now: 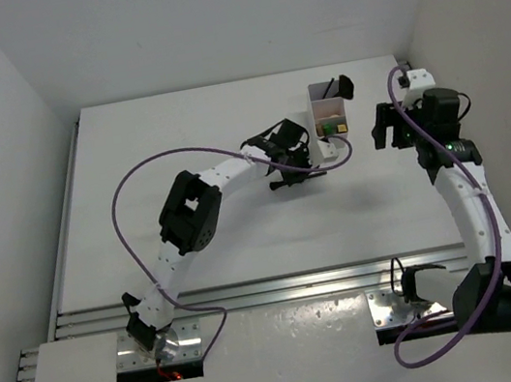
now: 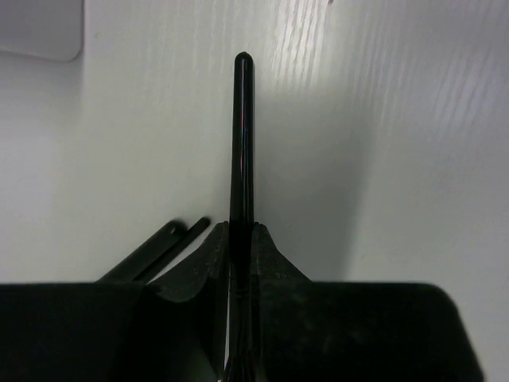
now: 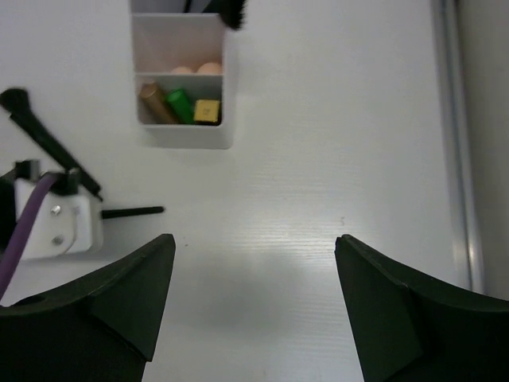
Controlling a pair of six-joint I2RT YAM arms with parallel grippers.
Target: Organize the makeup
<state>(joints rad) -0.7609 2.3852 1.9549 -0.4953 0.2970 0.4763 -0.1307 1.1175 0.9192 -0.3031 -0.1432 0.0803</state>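
My left gripper would bring the thin black brush (image 2: 242, 135) up with it if I lifted it now, because both fingers are closed on its handle (image 2: 242, 225) with no gap.
My left gripper (image 2: 241, 227) is shut on a thin black brush (image 2: 242, 135), whose handle sticks straight out ahead over the white table. In the top view this gripper (image 1: 294, 157) sits just left of the translucent white compartment box (image 1: 327, 110). The box (image 3: 183, 131) holds a gold-brown tube (image 3: 157, 103) and a green tube (image 3: 180, 105) in its near compartment. Peach sponges (image 3: 195, 69) are in the middle one and a black brush's handle (image 3: 231, 12) in the far one, its head sticking out. My right gripper (image 3: 254, 239) is open and empty, to the right of the box (image 1: 388, 126).
A third black brush (image 3: 44, 139) slants beside the left gripper's white wrist part (image 3: 60, 227). Two thin dark rods (image 2: 163, 243) show left of the left fingers; I cannot tell brush from shadow. A small yellow item (image 3: 207, 111) sits with the tubes. The table's right edge rail (image 3: 453, 119) is close.
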